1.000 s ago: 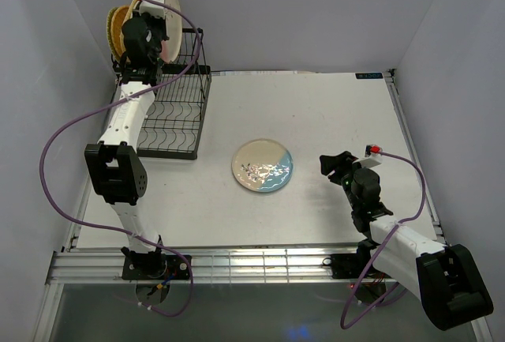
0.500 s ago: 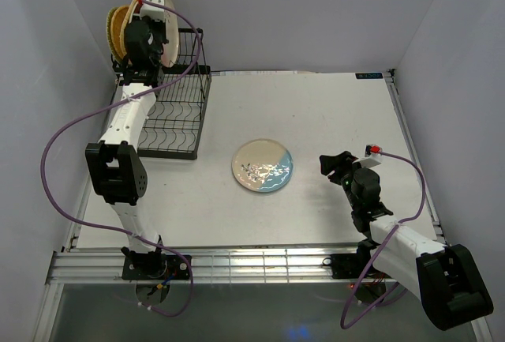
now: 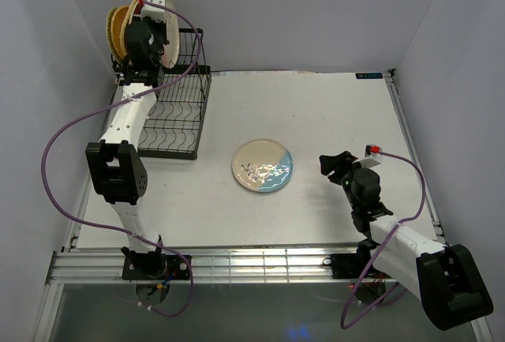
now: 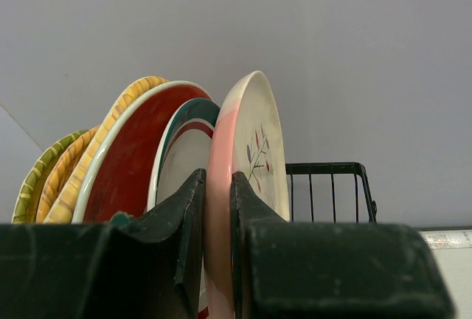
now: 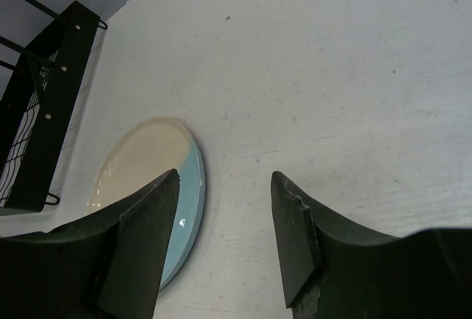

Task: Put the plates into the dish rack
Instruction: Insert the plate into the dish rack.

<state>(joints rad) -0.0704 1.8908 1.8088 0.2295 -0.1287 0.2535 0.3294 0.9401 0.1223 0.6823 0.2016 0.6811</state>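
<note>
The pink-and-white plate (image 4: 254, 131) is standing on edge beside the others in the rear basket, so it would stay there. My left gripper needs to open.
My left gripper (image 3: 147, 39) is up at the rear of the black wire dish rack (image 3: 177, 117). In the left wrist view it (image 4: 219, 180) is shut on the rim of the pink-and-white plate (image 4: 254, 131), which stands on edge. To the left of that plate stand a white plate with green rim rings (image 4: 183, 158), a red plate (image 4: 129, 164) and two yellow-orange woven plates (image 4: 66, 175). A cream-and-teal plate (image 3: 263, 166) lies flat on the table. My right gripper (image 3: 336, 165) is open and empty just right of it, with the plate (image 5: 151, 175) by its left finger.
The rack's lower tray of wavy slot wires (image 3: 170, 125) holds nothing. The rack's rear basket bars (image 4: 324, 186) show right of the held plate, and a rack corner (image 5: 44, 105) shows at the left of the right wrist view. The walls stand close behind and to the left of the rack.
My left gripper, with the pink-and-white plate, has shifted slightly down and to the front at the rack's rear. The right arm and the teal plate have not moved.
</note>
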